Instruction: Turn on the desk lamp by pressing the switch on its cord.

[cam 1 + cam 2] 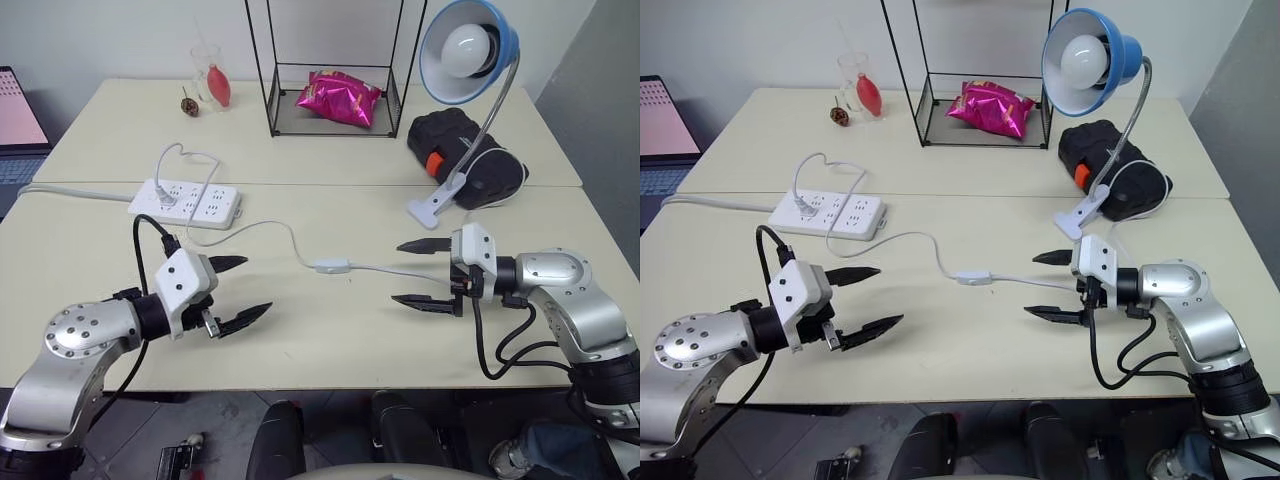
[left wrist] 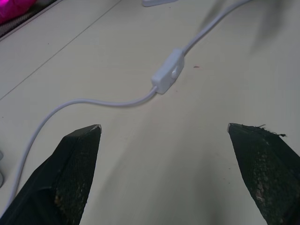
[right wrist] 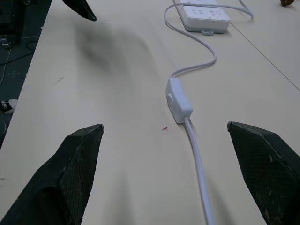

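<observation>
A button [image 3: 170, 98] bulges from the middle of the switch's side, so my right gripper should next grab the switch by its flat-sided end toward the lamp.
The desk lamp [image 1: 466, 50] has a blue shade and white bulb, and its white clip base [image 1: 436, 204] rests on the table at the right. Its thin white cord [image 1: 270, 228] runs across the table to the small white switch [image 1: 332, 266] lying flat mid-table. My left gripper [image 1: 240, 290] is open, hovering left of the switch with its fingers pointing toward it. My right gripper [image 1: 420, 273] is open, hovering right of the switch and pointing left at it. The switch [image 2: 168, 77] sits ahead of the left fingers, and the switch [image 3: 178, 99] also lies between the right fingers' lines, untouched.
A white power strip [image 1: 186, 201] with plugged cables lies at the left. A black bag [image 1: 462, 153] sits behind the lamp clip. A wire rack [image 1: 335, 70] holding a pink packet [image 1: 340, 98] stands at the back, with a glass [image 1: 210, 75] beside it.
</observation>
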Motion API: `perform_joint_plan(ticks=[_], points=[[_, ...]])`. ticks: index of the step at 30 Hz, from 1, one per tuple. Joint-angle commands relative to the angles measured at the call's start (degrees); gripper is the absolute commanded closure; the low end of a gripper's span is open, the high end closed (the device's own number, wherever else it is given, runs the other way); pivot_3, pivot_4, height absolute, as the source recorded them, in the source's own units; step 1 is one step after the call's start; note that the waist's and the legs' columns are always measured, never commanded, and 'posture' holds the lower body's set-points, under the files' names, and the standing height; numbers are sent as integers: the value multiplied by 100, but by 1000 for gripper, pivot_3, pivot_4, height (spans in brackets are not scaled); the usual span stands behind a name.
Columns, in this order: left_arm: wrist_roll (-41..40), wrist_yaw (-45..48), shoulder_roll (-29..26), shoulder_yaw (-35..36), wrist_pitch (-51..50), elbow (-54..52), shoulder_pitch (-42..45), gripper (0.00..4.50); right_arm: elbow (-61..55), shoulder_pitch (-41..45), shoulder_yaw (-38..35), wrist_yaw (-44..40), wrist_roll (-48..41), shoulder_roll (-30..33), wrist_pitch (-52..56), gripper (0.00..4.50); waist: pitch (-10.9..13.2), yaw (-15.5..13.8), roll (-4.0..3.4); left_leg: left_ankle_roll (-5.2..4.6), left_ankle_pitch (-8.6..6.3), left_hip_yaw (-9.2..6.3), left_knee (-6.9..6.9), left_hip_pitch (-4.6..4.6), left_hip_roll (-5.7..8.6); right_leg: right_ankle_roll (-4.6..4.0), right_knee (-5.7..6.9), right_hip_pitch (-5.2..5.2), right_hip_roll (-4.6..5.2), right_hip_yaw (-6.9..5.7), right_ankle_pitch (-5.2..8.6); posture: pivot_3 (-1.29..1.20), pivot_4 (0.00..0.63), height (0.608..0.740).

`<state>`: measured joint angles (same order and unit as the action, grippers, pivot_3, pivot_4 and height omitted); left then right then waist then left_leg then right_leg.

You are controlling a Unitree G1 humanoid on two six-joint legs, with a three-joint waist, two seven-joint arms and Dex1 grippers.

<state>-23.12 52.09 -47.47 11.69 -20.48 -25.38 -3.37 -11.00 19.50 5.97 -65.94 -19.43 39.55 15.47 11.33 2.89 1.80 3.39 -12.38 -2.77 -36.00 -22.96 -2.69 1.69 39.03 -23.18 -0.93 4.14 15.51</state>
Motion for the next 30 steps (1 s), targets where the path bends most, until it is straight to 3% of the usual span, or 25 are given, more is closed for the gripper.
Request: perform_joint_plan(ticks=[1, 8, 16, 19, 30], points=[[-271, 88, -69, 198, -124, -132, 89, 16, -85, 97, -91, 9, -35, 9, -146, 69, 0, 0, 0, 0, 0, 0, 0, 0, 0, 0, 0, 0, 0, 0, 0, 0, 150, 740], [-175, -107, -205, 101, -509, -234, 177, 16, -125, 73, -140, 119, -66, -49, -139, 69, 0, 1, 0, 0, 0, -1, 1, -1, 0, 0, 0, 0, 0, -1, 0, 0, 150, 740], [-22, 46, 71, 70, 434, 93, 430, 16, -252, 179, -123, 198, -237, -77, 229, 69, 0, -6, 0, 0, 0, 0, 0, 0, 0, 0, 0, 0, 0, 0, 0, 0, 150, 740], [-123, -38, 80, 58, 172, 102, 517, 16, -237, 370, -112, 264, -354, -175, 491, 69, 0, 4, 0, 0, 0, -1, 0, -1, 0, 2, 1, 0, 0, 0, -2, 0, 150, 740], [-158, 691, -296, -260, 160, -53, 297, 16, 823, 1114, 808, 424, 546, -772, 179, 69, 1, 33, -1, 0, 0, 0, 1, 0, 0, 1, 2, -2, 0, 0, -1, 0, 150, 740]])
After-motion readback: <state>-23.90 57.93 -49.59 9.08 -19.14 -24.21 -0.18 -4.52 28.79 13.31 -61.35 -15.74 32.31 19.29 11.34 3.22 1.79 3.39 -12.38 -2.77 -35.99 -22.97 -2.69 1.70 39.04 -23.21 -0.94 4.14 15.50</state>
